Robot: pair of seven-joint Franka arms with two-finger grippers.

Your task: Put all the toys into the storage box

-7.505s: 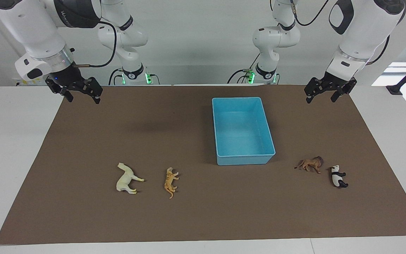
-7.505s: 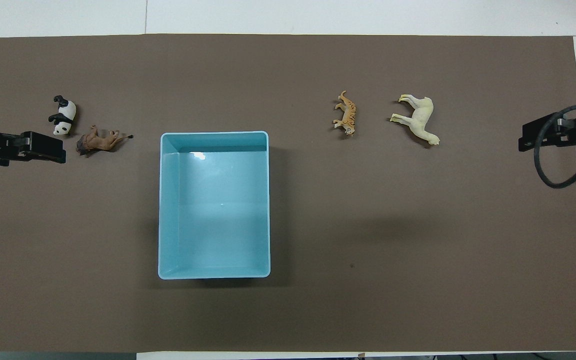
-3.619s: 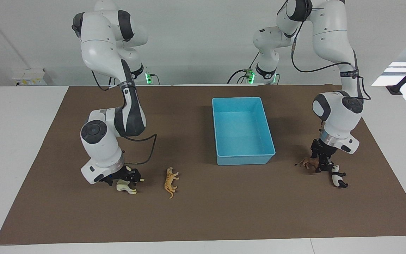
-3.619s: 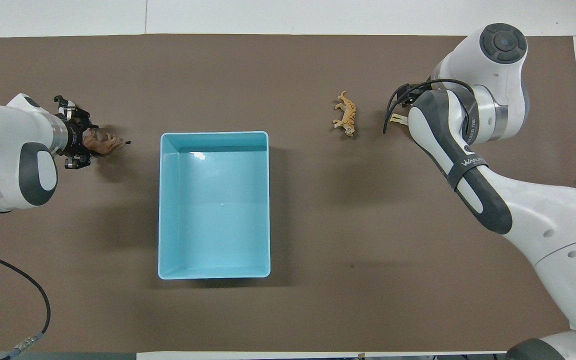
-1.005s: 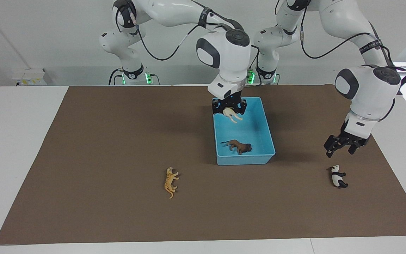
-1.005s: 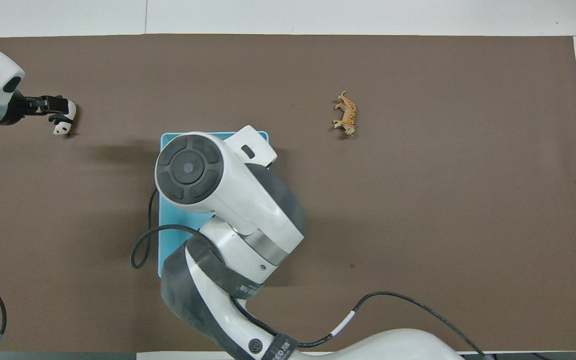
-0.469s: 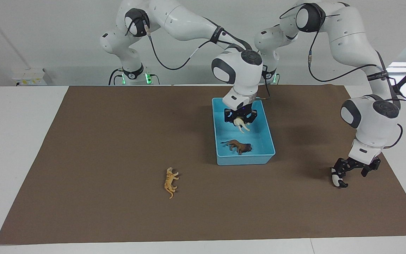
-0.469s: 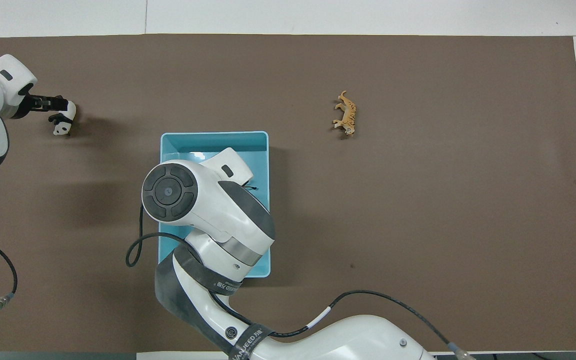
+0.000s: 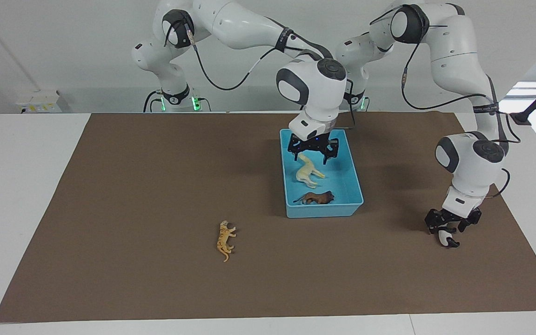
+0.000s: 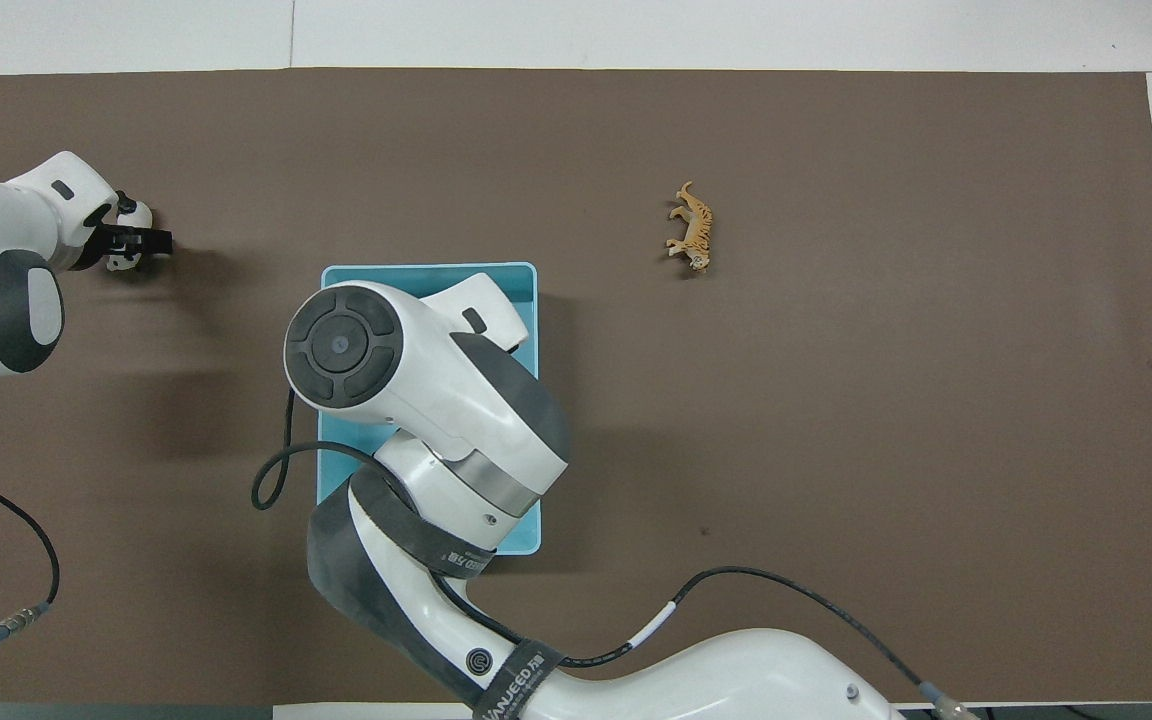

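Note:
My left gripper's fingers reach down around the panda's upper part, so my left gripper needs to close on the panda now.
The light blue storage box holds the cream-white horse and the brown lion, both lying on its floor. My right gripper hangs open just above the horse, holding nothing. In the overhead view the right arm covers most of the box and hides both toys. The orange tiger lies on the mat toward the right arm's end. The panda lies toward the left arm's end. My left gripper is down over it, fingers open on either side of its upper part.
A brown mat covers the table, with white table surface around it. A thin cable trails from the right arm over the mat's near part.
The right gripper opened and let go of the horse, which dropped into the box beside the lion. The left gripper came down from above the panda to sit around it.

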